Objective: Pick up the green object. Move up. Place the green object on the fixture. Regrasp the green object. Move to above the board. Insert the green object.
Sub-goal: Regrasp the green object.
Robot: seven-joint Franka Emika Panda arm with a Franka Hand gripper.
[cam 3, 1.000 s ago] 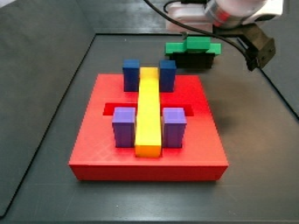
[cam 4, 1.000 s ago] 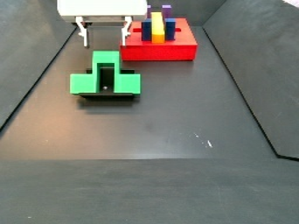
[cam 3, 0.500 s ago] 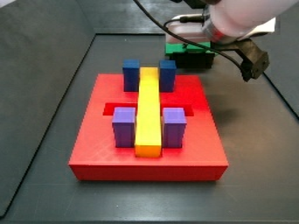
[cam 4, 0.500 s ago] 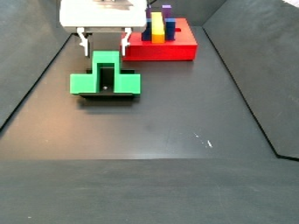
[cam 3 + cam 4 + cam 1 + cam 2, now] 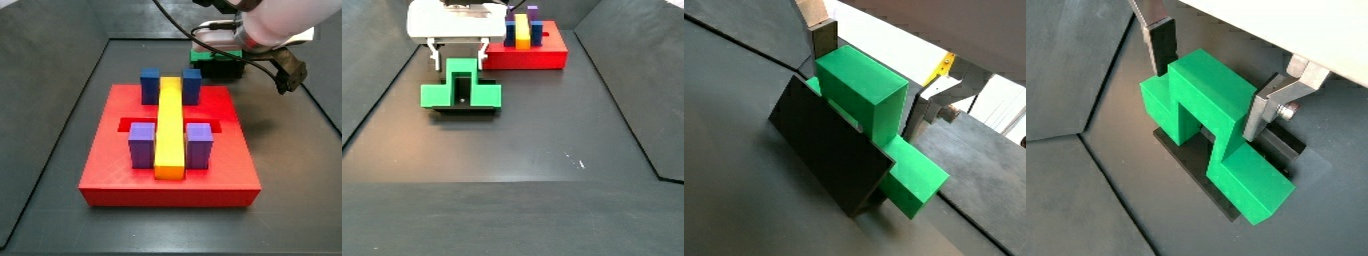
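My gripper takes hold of the green object's raised stem (image 5: 863, 88) next, since the stem has two flat facing sides above the wider base.
The green object (image 5: 462, 86), a bright green arch-shaped block with a foot on each side, lies on the black fixture (image 5: 464, 111) with its raised middle pointing up. It shows in both wrist views (image 5: 865, 92) (image 5: 1211, 100). My gripper (image 5: 458, 56) is open and lowered over it, one finger (image 5: 1160, 48) on each side of the stem, with a small gap showing at least on one side. In a side view the arm covers the upper part of the green object (image 5: 214, 46), and the fixture (image 5: 222, 69) shows below. The red board (image 5: 107, 172) lies in front of them.
The board (image 5: 545, 58) bears two blue posts (image 5: 150, 82), two purple posts (image 5: 140, 143) and a long yellow bar (image 5: 170, 130). A cable and dark wrist mount (image 5: 286, 70) hang beside the arm. Dark floor (image 5: 543, 150) surrounds everything, with raised walls at the sides.
My gripper has come straight down from above the fixture, so its open fingers now straddle the green object's stem. The green object has not moved.
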